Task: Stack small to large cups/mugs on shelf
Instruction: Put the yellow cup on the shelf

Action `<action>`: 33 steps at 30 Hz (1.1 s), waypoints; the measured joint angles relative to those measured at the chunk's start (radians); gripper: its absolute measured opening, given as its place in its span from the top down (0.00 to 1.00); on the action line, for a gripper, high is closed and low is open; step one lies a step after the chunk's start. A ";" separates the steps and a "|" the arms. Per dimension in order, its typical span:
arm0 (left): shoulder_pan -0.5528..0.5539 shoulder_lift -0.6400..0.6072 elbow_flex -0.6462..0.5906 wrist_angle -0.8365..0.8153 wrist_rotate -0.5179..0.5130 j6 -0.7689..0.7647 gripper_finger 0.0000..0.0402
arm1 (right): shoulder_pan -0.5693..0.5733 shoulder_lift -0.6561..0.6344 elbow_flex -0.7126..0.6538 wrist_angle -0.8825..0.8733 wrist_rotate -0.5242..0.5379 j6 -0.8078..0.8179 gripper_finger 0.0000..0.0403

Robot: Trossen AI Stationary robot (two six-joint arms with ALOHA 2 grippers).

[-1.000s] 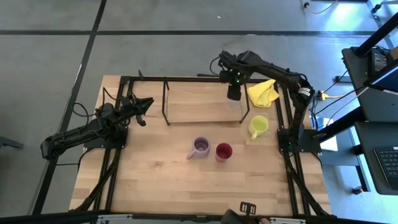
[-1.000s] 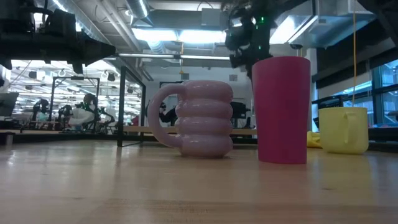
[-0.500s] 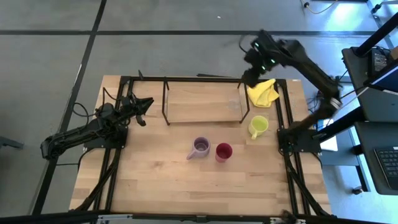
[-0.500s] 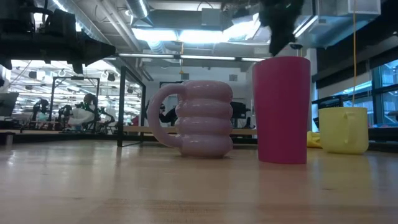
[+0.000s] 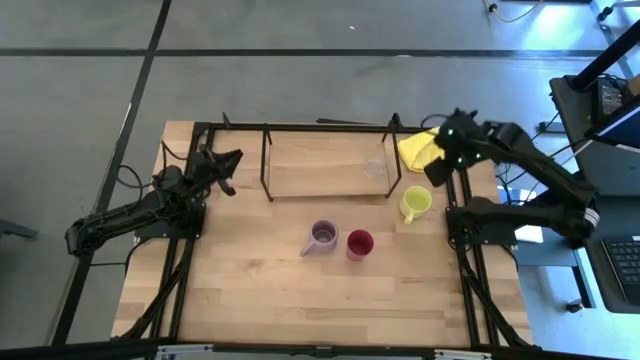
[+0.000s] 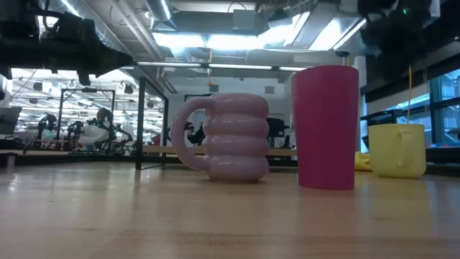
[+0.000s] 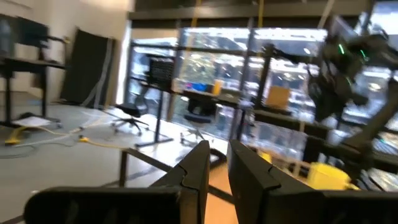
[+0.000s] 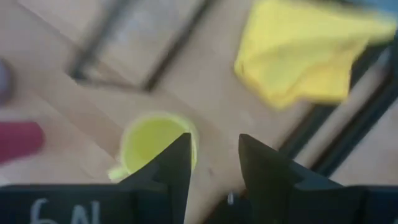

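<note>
I need to grab the yellow-green mug by its rim (image 5: pixel 428 200) next with my right gripper, so that I can set the mug on the shelf (image 5: pixel 328 165) beside the glass.
A tiny clear glass (image 5: pixel 375 168) stands on the right end of the shelf's board (image 5: pixel 320 165). The pale lilac mug (image 5: pixel 322 238) and the dark red cup (image 5: pixel 359 243) stand side by side on the table in front of the shelf. The yellow-green mug (image 5: pixel 413 203) stands by the shelf's right end. My right gripper (image 5: pixel 440 168) is open and empty in the air, above the table between the yellow cloth (image 5: pixel 420 148) and the yellow-green mug (image 8: pixel 154 144). My left gripper (image 5: pixel 228 162) waits at the table's left, empty, its fingers a narrow gap apart.
The black table frame's rods (image 5: pixel 455 190) run along the right side, next to the yellow-green mug. The shelf's upright black rods (image 5: pixel 392 160) stand between the glass and the mug. Bare wood lies in front of the cups.
My right gripper has left the shelf's right end, where the glass stays standing. It rose and swung toward the far right corner, then came toward the near edge and now hangs over the spot between the yellow cloth and the yellow-green mug.
</note>
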 joint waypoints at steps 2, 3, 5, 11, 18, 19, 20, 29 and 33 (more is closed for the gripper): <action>0.000 0.000 0.000 0.025 -0.030 0.000 0.87 | 0.000 -0.015 -0.070 -0.011 -0.001 0.023 0.66; 0.000 0.000 0.000 0.034 -0.041 0.000 0.87 | 0.000 -0.024 -0.105 -0.020 -0.003 0.033 0.66; 0.000 0.000 0.000 0.044 -0.058 -0.001 0.87 | 0.000 -0.030 -0.166 -0.009 -0.044 0.048 0.66; 0.000 0.000 0.000 0.047 -0.062 -0.008 0.87 | 0.001 -0.028 -0.290 0.074 -0.135 0.085 0.66; 0.000 0.000 0.000 0.049 -0.061 -0.008 0.87 | 0.001 -0.028 -0.356 0.178 -0.154 0.086 0.66; 0.000 0.000 0.000 0.049 -0.062 -0.009 0.87 | 0.001 -0.028 -0.363 0.188 -0.163 0.088 0.66; 0.000 0.000 0.000 0.049 -0.061 -0.009 0.87 | 0.001 -0.028 -0.369 0.198 -0.168 0.091 0.66; 0.000 0.000 0.000 0.049 -0.061 -0.008 0.87 | 0.002 -0.028 -0.450 0.254 -0.163 0.090 0.66; 0.000 0.000 0.000 0.049 -0.061 -0.008 0.87 | 0.001 -0.028 -0.468 0.328 -0.162 0.097 0.66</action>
